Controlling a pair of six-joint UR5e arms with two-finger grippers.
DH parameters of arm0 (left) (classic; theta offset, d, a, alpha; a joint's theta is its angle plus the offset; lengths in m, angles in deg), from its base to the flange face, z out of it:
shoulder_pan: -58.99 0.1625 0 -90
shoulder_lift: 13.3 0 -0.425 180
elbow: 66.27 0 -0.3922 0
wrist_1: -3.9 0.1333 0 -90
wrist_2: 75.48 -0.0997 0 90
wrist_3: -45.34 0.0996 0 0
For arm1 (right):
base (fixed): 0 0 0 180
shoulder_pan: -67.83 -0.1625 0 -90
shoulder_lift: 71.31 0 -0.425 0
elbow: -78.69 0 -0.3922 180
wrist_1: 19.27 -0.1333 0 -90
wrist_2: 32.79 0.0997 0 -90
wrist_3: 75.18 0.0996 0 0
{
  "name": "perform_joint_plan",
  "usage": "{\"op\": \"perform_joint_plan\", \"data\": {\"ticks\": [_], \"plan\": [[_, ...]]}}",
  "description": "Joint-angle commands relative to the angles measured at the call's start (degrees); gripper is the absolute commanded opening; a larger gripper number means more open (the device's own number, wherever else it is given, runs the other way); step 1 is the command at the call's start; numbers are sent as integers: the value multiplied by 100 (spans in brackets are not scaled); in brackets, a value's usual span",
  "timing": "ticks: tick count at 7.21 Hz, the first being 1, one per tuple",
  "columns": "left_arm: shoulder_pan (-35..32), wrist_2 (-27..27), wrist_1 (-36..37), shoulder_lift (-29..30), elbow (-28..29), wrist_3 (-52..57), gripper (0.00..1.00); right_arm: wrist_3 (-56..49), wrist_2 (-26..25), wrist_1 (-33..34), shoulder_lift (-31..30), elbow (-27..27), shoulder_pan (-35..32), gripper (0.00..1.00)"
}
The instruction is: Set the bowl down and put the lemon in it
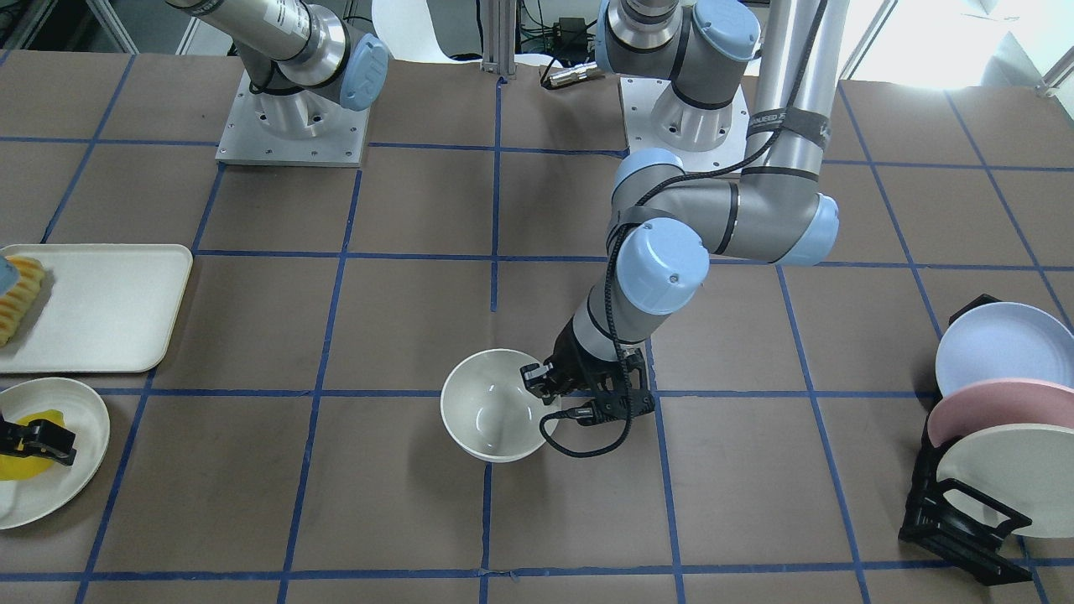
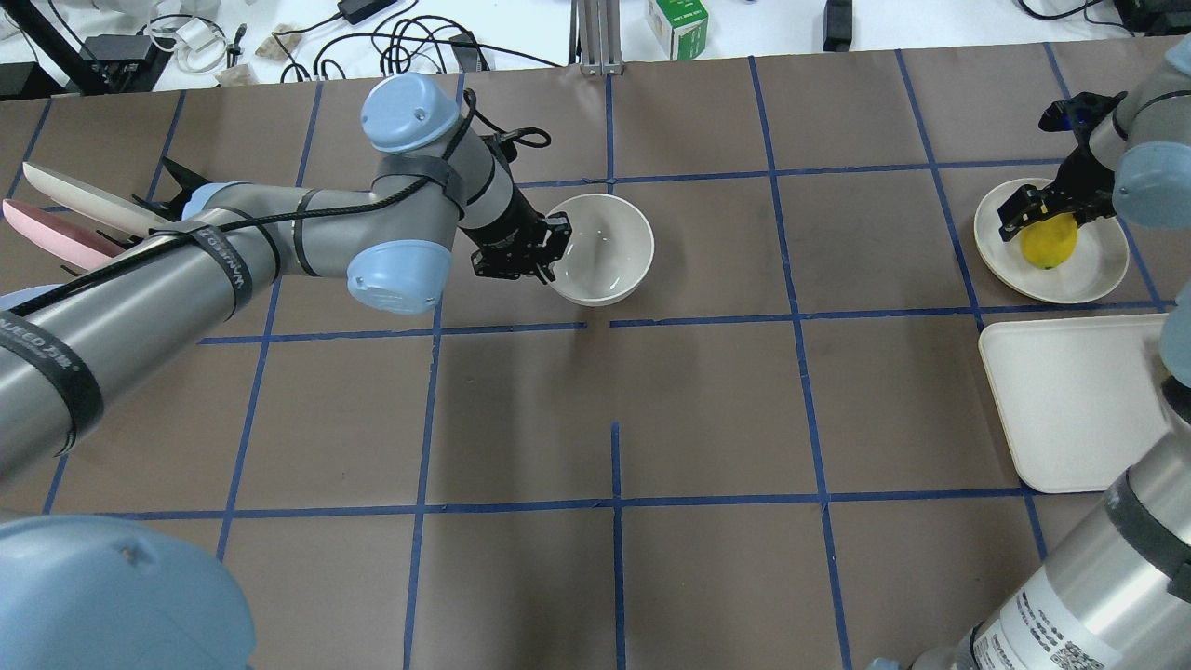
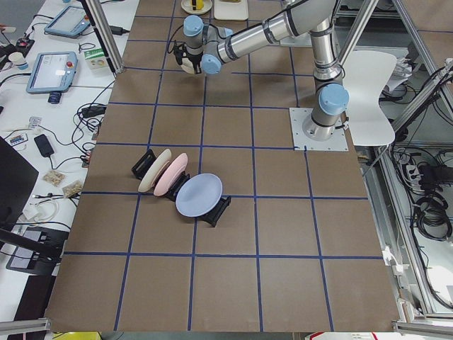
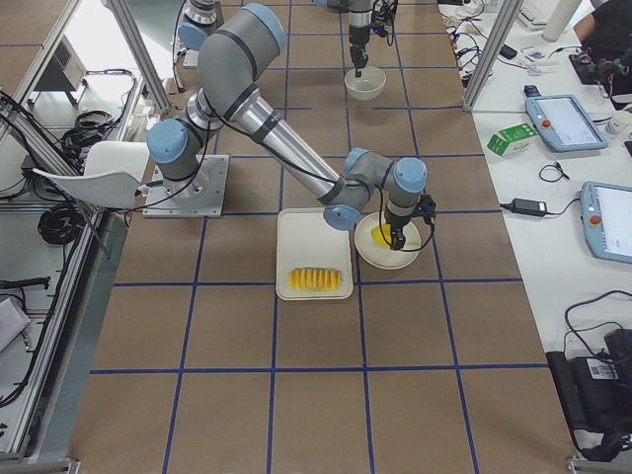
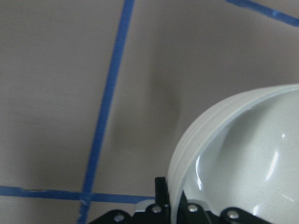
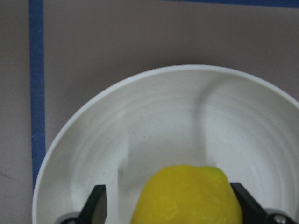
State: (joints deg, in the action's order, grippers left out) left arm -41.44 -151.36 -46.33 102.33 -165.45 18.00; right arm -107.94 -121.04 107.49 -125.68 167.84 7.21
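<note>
The right gripper grabs the yellow lemon around its rounded body [image 1: 25,465] next, to put the lemon in the bowl [image 1: 495,407].
The off-white bowl [image 1: 495,407] [image 2: 605,247] is held in the air near the table's middle. My left gripper [image 1: 541,382] [image 2: 551,249] is shut on its rim, one finger inside and one outside; the left wrist view shows the rim [image 5: 210,135] running down between the fingers. The yellow lemon [image 2: 1049,240] [image 6: 187,196] lies on a shallow off-white plate [image 2: 1098,270] [image 6: 140,121] at the table's right side. My right gripper [image 2: 1042,209] [image 6: 170,210] is low over the plate and open. Its fingers [image 6: 96,205] stand on either side of the lemon, with a gap on one side.
A flat white tray [image 2: 1070,400] [image 1: 109,306] lies next to the plate, with a ridged golden-yellow piece of bread [image 1: 21,298] [image 4: 316,279] on it. A black rack with three upright plates [image 1: 990,436] [image 3: 177,188] stands at the table's left side.
</note>
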Motion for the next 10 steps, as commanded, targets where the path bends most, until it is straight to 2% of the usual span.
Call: {"op": "perform_joint_plan", "data": {"ticks": [1, 2, 3, 4, 6, 7, 8, 10], "plan": [[-214, -23, 5, 30, -31, -254, 0, -63, -8, -11, -12, 6, 7, 67], [-197, -23, -4, 65, -23, -219, 0, -142, -52, -2, -12, -3, 7, 42], [-188, -49, -21, 91, -40, -210, 0, -160, -61, -11, -12, -12, 7, 27], [-188, -58, -30, 92, -58, -201, 0, -160, -61, -29, -21, -55, 7, 19], [-179, -76, -48, -66, -346, -184, 0, -160, -79, -221, -248, -169, -19, 18], [-170, -198, -22, -67, -522, -184, 24, -143, 0, -483, -458, -300, -89, 18], [-144, -303, 22, -58, -445, -166, 99, -125, 35, -712, -600, -458, -290, 18], [-109, -304, -187, -259, -200, 26, 100, -64, 36, -1002, -811, -565, -983, 18]]}}
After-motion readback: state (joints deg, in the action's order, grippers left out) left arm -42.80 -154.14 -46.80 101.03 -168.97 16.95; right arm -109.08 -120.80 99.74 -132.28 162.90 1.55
